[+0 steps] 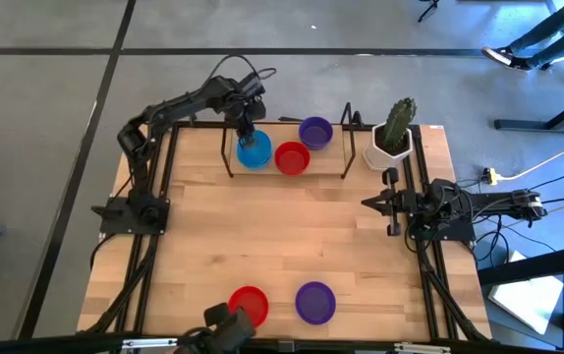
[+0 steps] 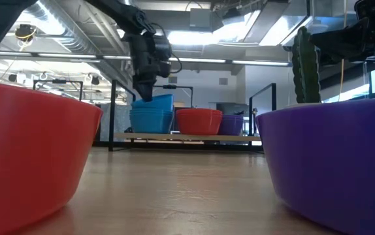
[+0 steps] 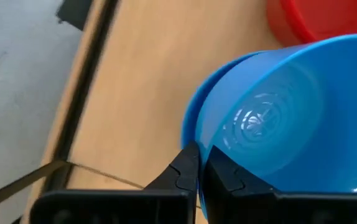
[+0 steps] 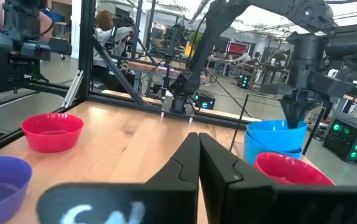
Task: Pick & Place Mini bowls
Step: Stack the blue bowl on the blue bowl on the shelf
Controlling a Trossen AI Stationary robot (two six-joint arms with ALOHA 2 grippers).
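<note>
The held blue bowl's base [image 3: 268, 121] is inside the lower blue bowl's rim, so my left gripper will open and the held bowl would stay inside.
At the table's far side my left gripper [image 1: 247, 133] is shut on a blue mini bowl [image 3: 278, 124]. That bowl sits tilted on top of another blue bowl [image 2: 151, 121]. A red bowl [image 1: 292, 157] and a purple bowl [image 1: 315, 132] stand beside them on a low raised board [image 2: 187, 137]. Another red bowl [image 1: 250, 303] and another purple bowl [image 1: 314, 302] stand on their bases near the table's front edge. My right gripper [image 1: 368, 204] waits shut and level at the right side, holding nothing. My left gripper pinches the top blue bowl's rim [image 3: 204, 147], one finger [image 3: 228, 177] inside the bowl and the other outside. The fingers come from above, pointing steeply down. The bowl is tilted over the blue bowl beneath it; whether it rests on that bowl I cannot tell.
A white pot with a cactus [image 1: 392, 146] stands at the far right corner. Black upright posts [image 1: 227, 147] frame the raised board. The wooden table's middle [image 1: 292, 236] is bare. In the right wrist view, people and equipment show in the room beyond the table.
</note>
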